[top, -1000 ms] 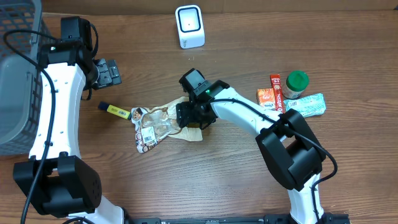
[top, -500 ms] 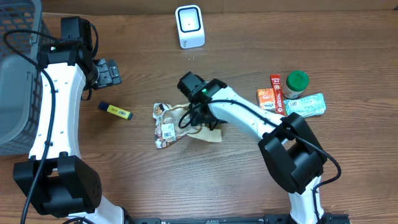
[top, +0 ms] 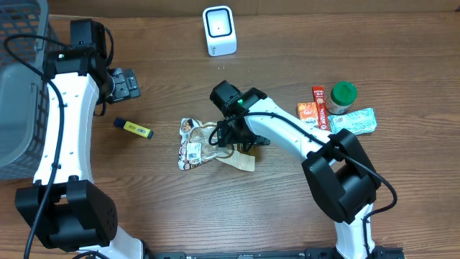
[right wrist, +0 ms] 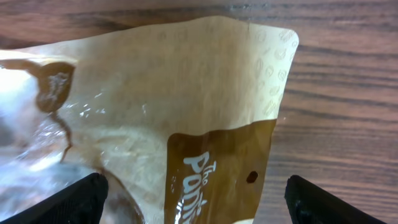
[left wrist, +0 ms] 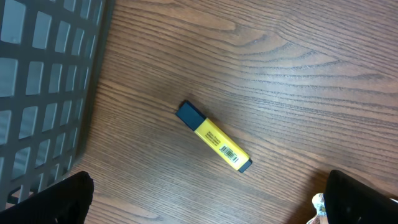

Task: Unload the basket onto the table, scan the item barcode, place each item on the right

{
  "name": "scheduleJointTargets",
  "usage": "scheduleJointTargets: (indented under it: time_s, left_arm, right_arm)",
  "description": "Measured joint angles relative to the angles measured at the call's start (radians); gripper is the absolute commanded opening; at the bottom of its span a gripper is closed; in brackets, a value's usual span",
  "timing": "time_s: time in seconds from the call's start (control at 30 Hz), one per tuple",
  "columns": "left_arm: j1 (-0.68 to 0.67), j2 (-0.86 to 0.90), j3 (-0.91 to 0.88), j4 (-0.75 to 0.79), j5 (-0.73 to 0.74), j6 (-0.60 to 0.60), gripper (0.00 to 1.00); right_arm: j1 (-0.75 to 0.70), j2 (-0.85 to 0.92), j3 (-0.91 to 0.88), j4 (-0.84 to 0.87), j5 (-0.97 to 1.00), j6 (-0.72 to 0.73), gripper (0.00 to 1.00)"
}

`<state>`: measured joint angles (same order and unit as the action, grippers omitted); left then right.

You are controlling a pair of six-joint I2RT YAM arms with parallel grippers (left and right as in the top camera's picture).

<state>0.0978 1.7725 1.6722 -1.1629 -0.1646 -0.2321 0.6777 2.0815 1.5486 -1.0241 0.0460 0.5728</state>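
Next, my right gripper grabs the snack bag (top: 207, 147) by its brown end (top: 248, 150), away from the white barcode label, so the label stays exposed to scan.
The item, a brown and clear snack bag (top: 207, 147), lies flat on the wood table with a white barcode label (top: 192, 152) facing up. My right gripper (top: 235, 137) hovers over the bag's right end, open. In the right wrist view the bag (right wrist: 186, 106) fills the frame and the two fingers (right wrist: 68, 202) stand wide on either side of it, not pinching it. The white scanner (top: 218, 30) stands at the back centre. My left gripper (top: 126, 83) is open above bare table, (left wrist: 208, 208) just short of a yellow highlighter (left wrist: 214, 137).
A grey mesh basket (top: 18, 86) fills the far left, its wall (left wrist: 43, 68) close to the left gripper. The yellow highlighter (top: 134, 129) lies left of the bag. At right sit an orange box (top: 309, 113), a red box (top: 319, 101), a green-lidded jar (top: 343, 96) and a teal pack (top: 356, 121).
The right gripper dragged the bag to the right and turned it, then spread its jaws and let go. The left arm has not moved.
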Motion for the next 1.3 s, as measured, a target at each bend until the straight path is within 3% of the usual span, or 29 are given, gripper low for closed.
scheduleJointTargets:
  time_s: [0.37,0.77,0.97,1.13,1.23,1.3]
  left_arm:
    - [0.0,0.0,0.0,0.0,0.0,0.0,1.0]
    - [0.0,0.0,0.0,0.0,0.0,0.0,1.0]
    - [0.0,0.0,0.0,0.0,0.0,0.0,1.0]
    - [0.0,0.0,0.0,0.0,0.0,0.0,1.0]
    - [0.0,0.0,0.0,0.0,0.0,0.0,1.0]
    - [0.0,0.0,0.0,0.0,0.0,0.0,1.0]
  right_arm:
    - [-0.072,-0.046,0.0,-0.018,-0.127,0.001,0.94]
    - [-0.034,-0.046,-0.148,0.16,-0.151,0.035,0.93]
    - [-0.027,-0.08,-0.217,0.231,-0.17,0.053,0.57]
    - [-0.029,-0.08,-0.219,0.236,-0.215,0.057,0.43]
    - [-0.044,-0.08,-0.219,0.231,-0.261,0.04,0.28]
    - [-0.063,-0.08,-0.219,0.229,-0.299,0.022,0.27]
